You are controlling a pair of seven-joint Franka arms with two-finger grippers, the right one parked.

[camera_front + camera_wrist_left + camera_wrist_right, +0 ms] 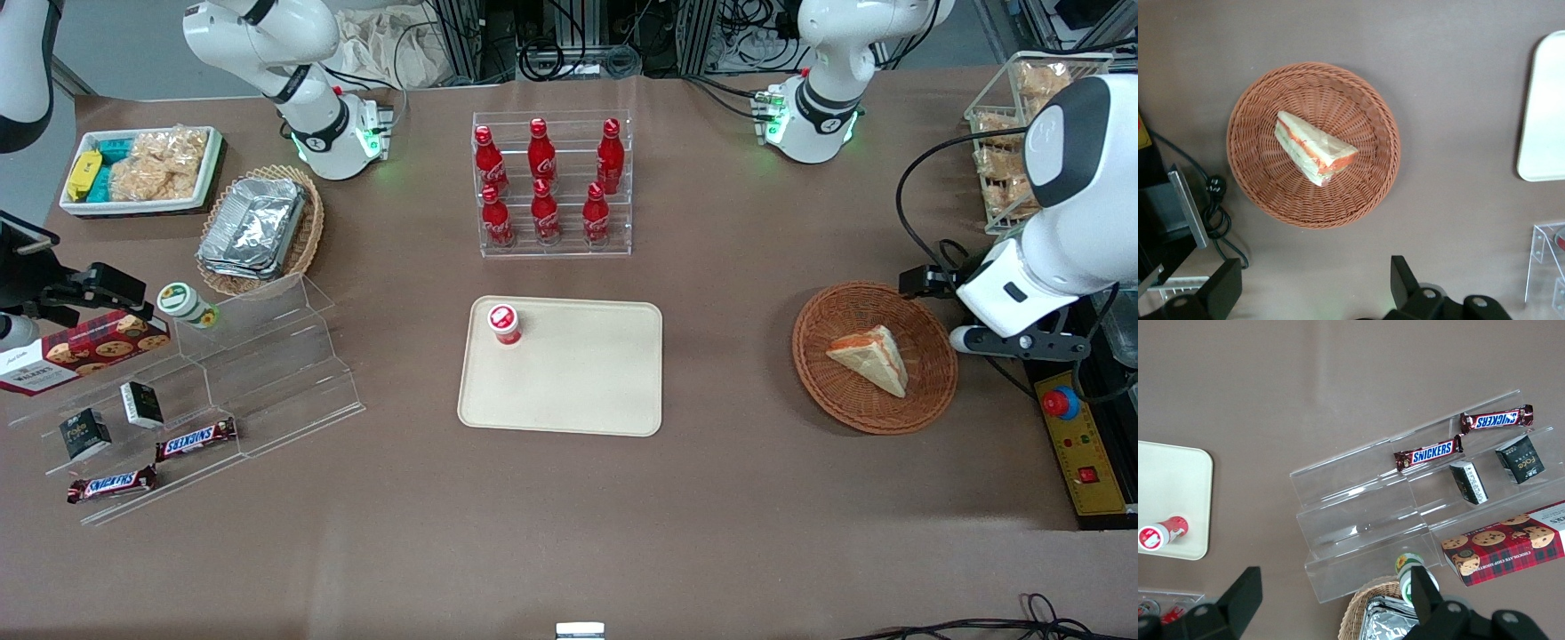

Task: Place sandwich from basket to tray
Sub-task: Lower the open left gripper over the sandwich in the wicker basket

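Next, my left gripper grabs the sandwich across its two flat bread sides, since the sandwich is a wedge tapering to a pointed corner (pixel 902 390) (pixel 1281 117).
The sandwich (pixel 871 357) (pixel 1315 148), a white-bread wedge with red-orange and green filling, lies in the round reddish-brown wicker basket (pixel 876 422) (pixel 1258 187) toward the working arm's end of the table. My left gripper (pixel 1315 290) hangs high over the table beside the basket, at its edge nearer the working arm's end. It is open, with only bare tabletop between its black fingers (pixel 1405 283). The cream tray (pixel 578 391) (pixel 1545 120) lies mid-table, well apart from the basket. A small red-capped bottle (pixel 504 324) stands on one corner of the tray.
A rack of red cola bottles (pixel 551 187) stands farther from the camera than the tray. Acrylic steps with snack bars (pixel 222 382), a tan basket of foil containers (pixel 258 227) and a white snack bin (pixel 142 169) sit toward the parked arm's end. A wire rack (pixel 1013 133) and a control box (pixel 1076 436) flank the basket.
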